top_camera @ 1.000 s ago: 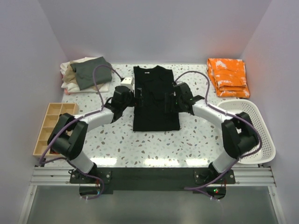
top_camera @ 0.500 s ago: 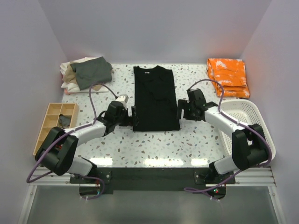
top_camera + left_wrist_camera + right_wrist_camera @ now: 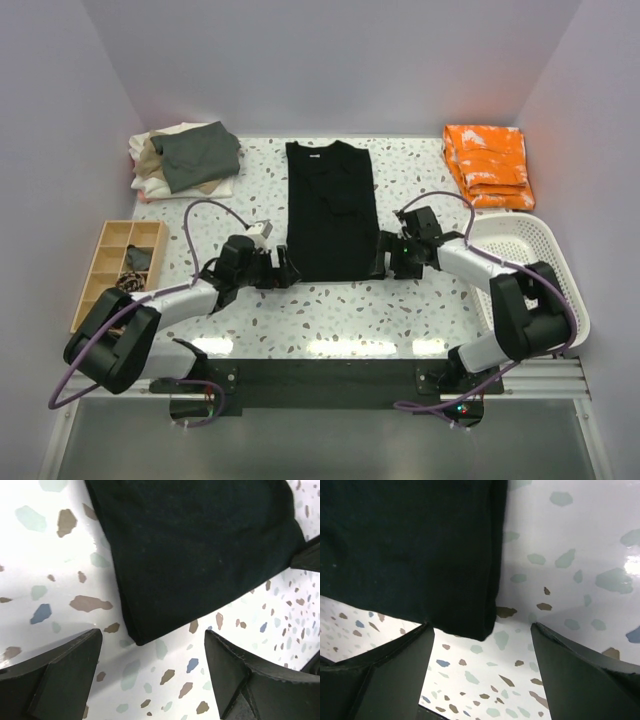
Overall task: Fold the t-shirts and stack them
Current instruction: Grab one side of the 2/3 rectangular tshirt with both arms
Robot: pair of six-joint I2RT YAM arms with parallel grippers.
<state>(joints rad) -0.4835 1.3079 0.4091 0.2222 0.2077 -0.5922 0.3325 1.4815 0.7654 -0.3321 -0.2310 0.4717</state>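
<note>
The black t-shirt needs its near edge folded over toward its label end (image 3: 326, 152), so my right gripper will grab it at its near corner (image 3: 377, 276) next.
A black t-shirt (image 3: 334, 210) lies flat mid-table, folded into a long strip, its small white label (image 3: 317, 155) at the far end. My left gripper (image 3: 283, 270) is open just outside the near left corner. In the left wrist view, that corner of the shirt (image 3: 200, 555) pokes in between the fingers of the left gripper (image 3: 152, 655), untouched. My right gripper (image 3: 385, 262) is open at the near right corner. The right wrist view shows the shirt (image 3: 410, 550) ending just ahead of the right gripper (image 3: 482, 647). Folded grey-green, tan and cream t-shirts (image 3: 185, 160) are stacked at the back left.
Folded orange cloth (image 3: 487, 165) lies at the back right. A white plastic basket (image 3: 560, 300) stands at the right edge, behind the right arm. A wooden compartment tray (image 3: 110, 270) sits at the left edge. Speckled table shows between the shirt's near edge and the arm bases.
Both grippers have drawn back from the shirt's middle sides to its near corners. The shirt's side edges now lie straight and narrow.
</note>
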